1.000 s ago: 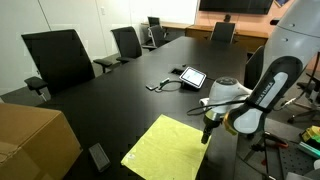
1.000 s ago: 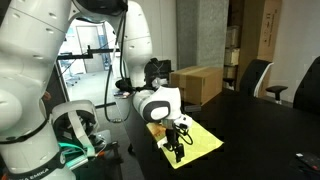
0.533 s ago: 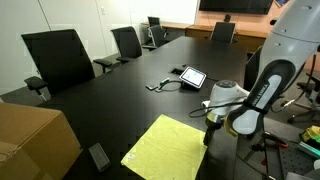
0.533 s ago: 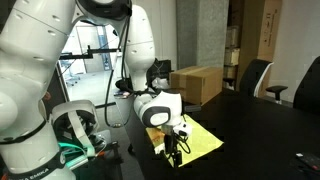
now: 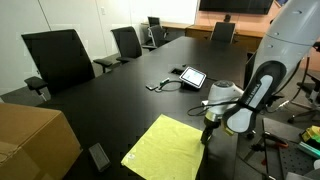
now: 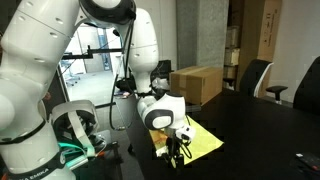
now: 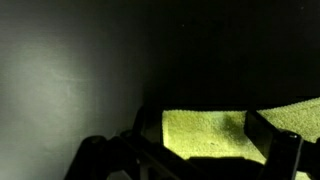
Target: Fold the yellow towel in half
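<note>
The gripper will next grab the yellow towel (image 5: 165, 148) by its edge at the towel's corner (image 5: 202, 136) between its fingers and carry that side of the towel across to fold it in half.
The yellow towel (image 5: 165, 148) lies flat and unfolded on the black table (image 5: 110, 105) near its front edge; it also shows in the other exterior view (image 6: 203, 141). My gripper (image 5: 206, 138) points down at the towel's right-hand edge, low over the table (image 6: 177, 155). In the wrist view the gripper (image 7: 200, 140) is open, its dark fingers (image 7: 268, 135) stand apart and the towel's edge (image 7: 200, 132) lies between them. I cannot tell whether the fingertips touch the cloth.
A small tablet (image 5: 192, 76) with a cable (image 5: 160, 86) lies mid-table beyond the towel. A cardboard box (image 5: 30, 140) stands at the near left, also in the other exterior view (image 6: 198, 82). A small dark object (image 5: 98, 156) lies left of the towel. Office chairs (image 5: 60, 60) line the table.
The arm has shifted slightly and the gripper has come a little lower at the towel's edge. The towel has not moved.
</note>
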Controlling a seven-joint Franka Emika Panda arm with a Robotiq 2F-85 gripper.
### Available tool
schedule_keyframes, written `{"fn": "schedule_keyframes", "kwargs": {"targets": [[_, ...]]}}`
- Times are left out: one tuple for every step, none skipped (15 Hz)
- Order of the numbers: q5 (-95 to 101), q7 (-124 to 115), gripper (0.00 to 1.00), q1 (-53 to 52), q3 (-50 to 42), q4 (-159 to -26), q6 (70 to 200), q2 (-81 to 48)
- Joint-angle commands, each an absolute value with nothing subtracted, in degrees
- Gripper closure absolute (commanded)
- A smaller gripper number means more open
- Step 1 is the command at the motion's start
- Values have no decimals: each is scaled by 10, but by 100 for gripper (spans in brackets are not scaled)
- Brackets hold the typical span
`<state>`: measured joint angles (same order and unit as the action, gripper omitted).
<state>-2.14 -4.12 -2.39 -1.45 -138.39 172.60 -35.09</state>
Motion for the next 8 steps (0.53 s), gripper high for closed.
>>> {"fn": "schedule_keyframes", "kwargs": {"targets": [[-35, -46, 0, -5, -8, -1364, 1730, -365], [-37, -43, 0, 3, -3, -1365, 1726, -362], [-39, -39, 0, 11, 3, -1364, 1725, -363], [-41, -36, 0, 19, 10, -1363, 1722, -363], [-41, -31, 0, 28, 19, -1366, 1714, -355], [-42, -25, 0, 39, 31, -1369, 1709, -348], [-44, -18, 0, 52, 45, -1371, 1708, -343], [-45, -12, 0, 65, 58, -1372, 1707, -338]]}}
